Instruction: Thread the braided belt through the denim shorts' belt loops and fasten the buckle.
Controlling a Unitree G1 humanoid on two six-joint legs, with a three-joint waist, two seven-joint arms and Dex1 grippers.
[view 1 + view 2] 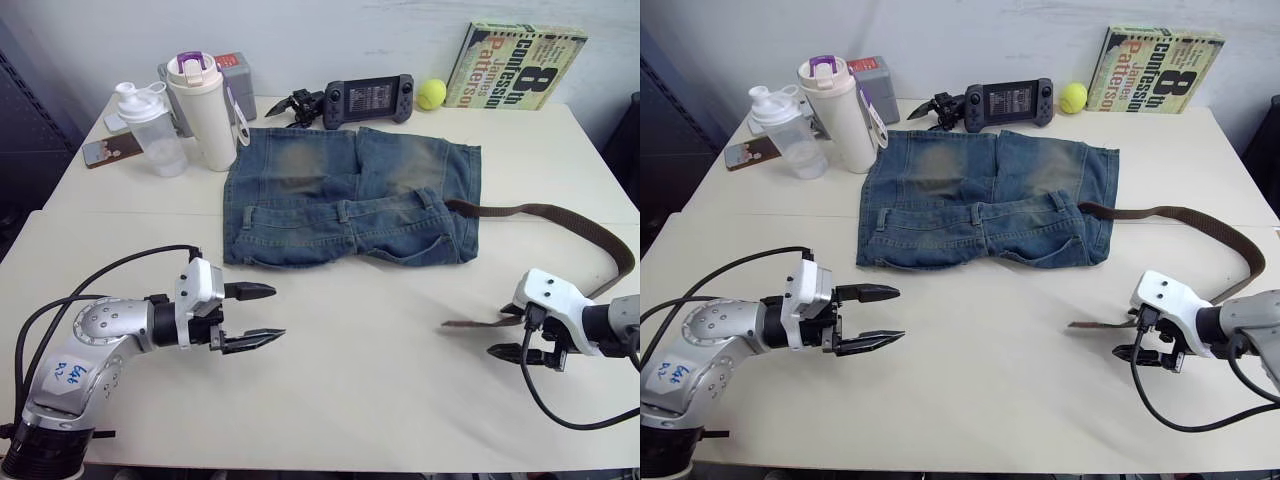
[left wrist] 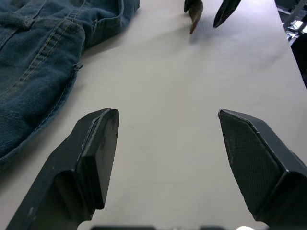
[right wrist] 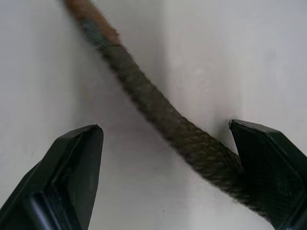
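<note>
I next need my right gripper to grab the belt's braided strap just behind the tan tip (image 3: 165, 117) to thread it.
The denim shorts (image 1: 350, 195) lie flat at the table's middle, with a belt loop (image 1: 343, 212) showing on the waistband. The braided belt (image 1: 560, 212) leaves the shorts' right side, curves round at the right edge and comes back toward me. Its tan tip (image 1: 462, 323) rests on the table. My right gripper (image 3: 164, 125) is open and straddles the belt just behind the tip, the strap lying against one finger (image 3: 268, 167). My left gripper (image 1: 272, 313) hovers open and empty over bare table, in front of the shorts' left corner (image 2: 29, 57). The buckle is hidden.
Along the far edge stand a clear shaker bottle (image 1: 150, 125), a white tumbler (image 1: 203, 110), a grey box (image 1: 238, 75), a phone (image 1: 110, 150), a game controller (image 1: 367, 100), a tennis ball (image 1: 431, 94) and a book (image 1: 515, 65). Bare table lies between my grippers.
</note>
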